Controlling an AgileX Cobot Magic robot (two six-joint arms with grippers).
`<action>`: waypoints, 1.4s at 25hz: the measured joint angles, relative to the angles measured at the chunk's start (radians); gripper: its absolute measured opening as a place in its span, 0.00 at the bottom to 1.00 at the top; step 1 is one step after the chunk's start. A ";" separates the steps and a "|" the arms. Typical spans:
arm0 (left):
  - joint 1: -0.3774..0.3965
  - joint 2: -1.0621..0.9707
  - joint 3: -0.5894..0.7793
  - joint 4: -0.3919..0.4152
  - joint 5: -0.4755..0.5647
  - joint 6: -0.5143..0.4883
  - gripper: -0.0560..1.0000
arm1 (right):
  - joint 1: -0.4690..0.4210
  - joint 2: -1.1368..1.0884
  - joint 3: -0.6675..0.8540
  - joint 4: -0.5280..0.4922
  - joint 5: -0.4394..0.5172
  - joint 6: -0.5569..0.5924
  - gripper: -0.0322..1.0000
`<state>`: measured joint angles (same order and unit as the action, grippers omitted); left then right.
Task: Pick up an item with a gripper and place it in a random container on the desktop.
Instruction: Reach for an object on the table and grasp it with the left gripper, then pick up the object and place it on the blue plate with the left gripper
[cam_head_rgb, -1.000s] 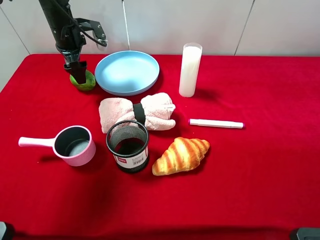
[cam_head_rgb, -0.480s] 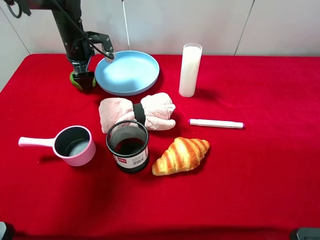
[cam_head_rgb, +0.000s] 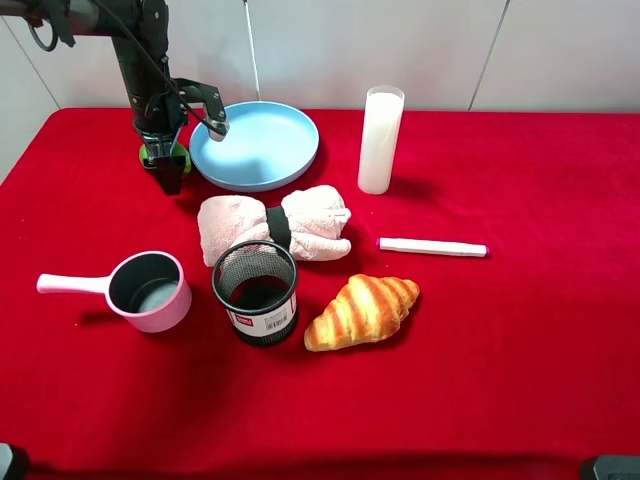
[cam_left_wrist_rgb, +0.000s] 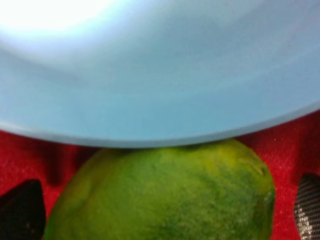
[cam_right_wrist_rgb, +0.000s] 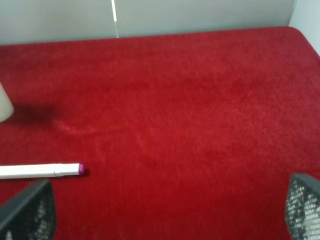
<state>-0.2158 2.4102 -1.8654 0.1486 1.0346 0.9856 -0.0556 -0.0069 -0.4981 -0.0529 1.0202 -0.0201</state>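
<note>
The green lime near the plate (cam_head_rgb: 255, 145) (cam_left_wrist_rgb: 165, 80) has the fingers reaching down on either side of it and would be caught if they closed now, so my left gripper should close on it.
The item, a glossy green lime (cam_left_wrist_rgb: 165, 195), lies on the red desktop (cam_head_rgb: 520, 330) right against the left rim of the container, a light blue plate (cam_head_rgb: 255, 145). In the high view only a sliver of the lime (cam_head_rgb: 149, 153) shows behind my left gripper (cam_head_rgb: 167, 168). That left gripper (cam_left_wrist_rgb: 165, 210) is open, with one dark fingertip on each side of the lime and a small gap to it. The plate's rim (cam_left_wrist_rgb: 160, 135) sits just beyond the fruit. My right gripper (cam_right_wrist_rgb: 165, 210) is open above bare red cloth, holding nothing.
A white cylinder (cam_head_rgb: 380, 140) stands right of the plate. A rolled pink towel (cam_head_rgb: 275, 228) lies in front of it. Nearer are a pink handled pot (cam_head_rgb: 150, 290), a black mesh cup (cam_head_rgb: 255, 292), a croissant (cam_head_rgb: 362, 310) and a white marker (cam_head_rgb: 432, 246).
My left arm has swung a little right and come down, so the open fingers now straddle the lime and hide most of it. Nothing else has moved.
</note>
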 joint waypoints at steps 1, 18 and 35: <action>0.000 0.000 -0.001 0.000 0.000 0.000 0.99 | 0.000 0.000 0.000 0.000 0.000 0.000 0.70; 0.000 0.000 -0.001 0.000 0.001 0.053 0.73 | 0.000 0.000 0.000 0.000 0.000 0.000 0.70; 0.000 -0.075 -0.003 -0.001 0.051 0.056 0.73 | 0.000 0.000 0.000 0.000 0.000 0.000 0.70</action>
<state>-0.2158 2.3357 -1.8682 0.1476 1.0857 1.0413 -0.0556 -0.0069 -0.4981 -0.0529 1.0202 -0.0201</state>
